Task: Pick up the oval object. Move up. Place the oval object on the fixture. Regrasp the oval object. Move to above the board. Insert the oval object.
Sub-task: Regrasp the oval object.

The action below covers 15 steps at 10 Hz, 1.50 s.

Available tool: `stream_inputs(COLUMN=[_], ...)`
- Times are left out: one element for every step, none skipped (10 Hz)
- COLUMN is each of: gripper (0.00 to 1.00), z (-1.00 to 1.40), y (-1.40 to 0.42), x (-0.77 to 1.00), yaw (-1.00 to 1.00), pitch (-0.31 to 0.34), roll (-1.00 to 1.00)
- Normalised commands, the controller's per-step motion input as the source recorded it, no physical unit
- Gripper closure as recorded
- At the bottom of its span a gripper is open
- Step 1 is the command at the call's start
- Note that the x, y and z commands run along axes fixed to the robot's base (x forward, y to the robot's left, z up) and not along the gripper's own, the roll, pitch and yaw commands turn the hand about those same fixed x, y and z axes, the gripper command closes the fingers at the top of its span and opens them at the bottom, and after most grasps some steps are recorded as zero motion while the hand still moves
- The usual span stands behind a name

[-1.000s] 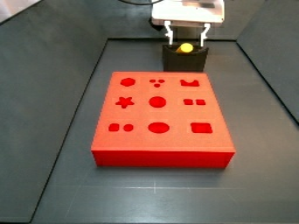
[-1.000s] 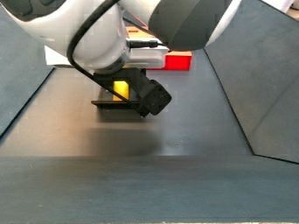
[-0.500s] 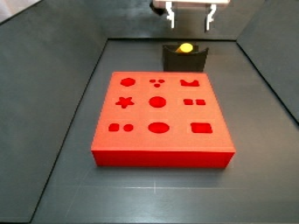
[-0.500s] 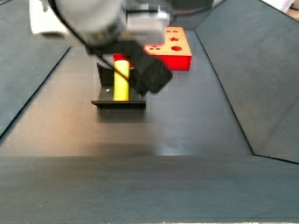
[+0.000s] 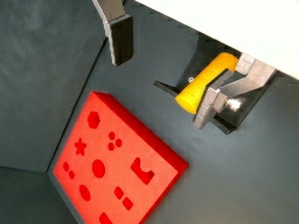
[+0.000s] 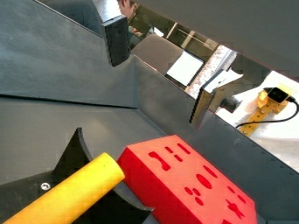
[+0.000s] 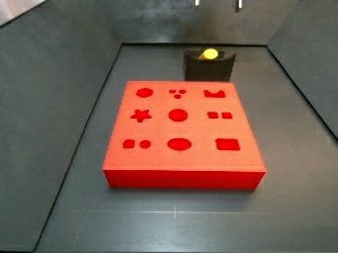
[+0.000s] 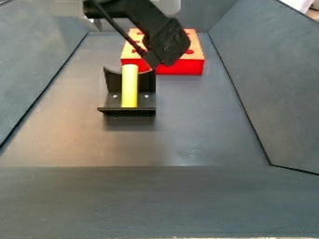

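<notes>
The oval object's tip must stay free to go into the board's oval hole, so my gripper will next grab the oval object by its opposite end (image 5: 223,64).
The oval object (image 7: 209,53) is a yellow peg lying in the notch of the dark fixture (image 7: 208,68) behind the red board (image 7: 183,128). In the other side view the oval object (image 8: 129,84) rests lengthwise on the fixture (image 8: 127,105), with the board (image 8: 187,58) behind it. My gripper (image 7: 219,3) hangs high above the fixture, only its fingertips showing. In both wrist views the gripper (image 5: 163,92) (image 6: 156,92) is open with nothing between its fingers (image 5: 121,39), and the oval object (image 5: 205,81) (image 6: 73,190) lies well below beside the board (image 5: 111,166) (image 6: 193,179).
Dark sloping walls (image 7: 79,69) enclose the dark floor (image 8: 174,140) on both sides. The arm's dark body (image 8: 159,37) hangs over the board's near edge in a side view. A black cable (image 6: 271,103) lies outside the enclosure.
The gripper, which stood around the oval object at the fixture a second ago, has risen straight up and away. The oval object stays on the fixture.
</notes>
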Motion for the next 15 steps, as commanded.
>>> stream_inputs(gripper=[0.0,0.0,0.0,0.0,0.0,0.0,0.0,0.0,0.0,0.0,0.0,0.0,0.0,0.0,0.0], z=[0.53,0.43,0.19,0.07,0.06,0.04,0.02,0.02,0.01,0.01,0.01,0.01,0.01,0.0,0.0], y=[-0.76,-0.64,-0.43,-0.27,-0.08,-0.04,-0.05,-0.04,-0.03,-0.03,-0.03,-0.02,-0.02,-0.02,-0.02], x=[-0.09,-0.1,-0.12,-0.09,-0.05,-0.04,-0.03,-0.04,-0.05,-0.05,-0.05,-0.05,-0.04,-0.03,-0.03], yaw=[0.02,0.02,0.02,0.02,0.02,0.02,0.02,0.02,0.02,0.02,0.02,0.02,0.03,0.03,0.03], pitch=[0.042,0.032,0.02,0.016,0.016,0.016,0.013,0.01,0.001,-0.003,-0.011,-0.017,-0.027,-0.036,-0.04], roll=[1.0,1.0,1.0,1.0,1.0,1.0,1.0,1.0,1.0,1.0,1.0,1.0,1.0,1.0,1.0])
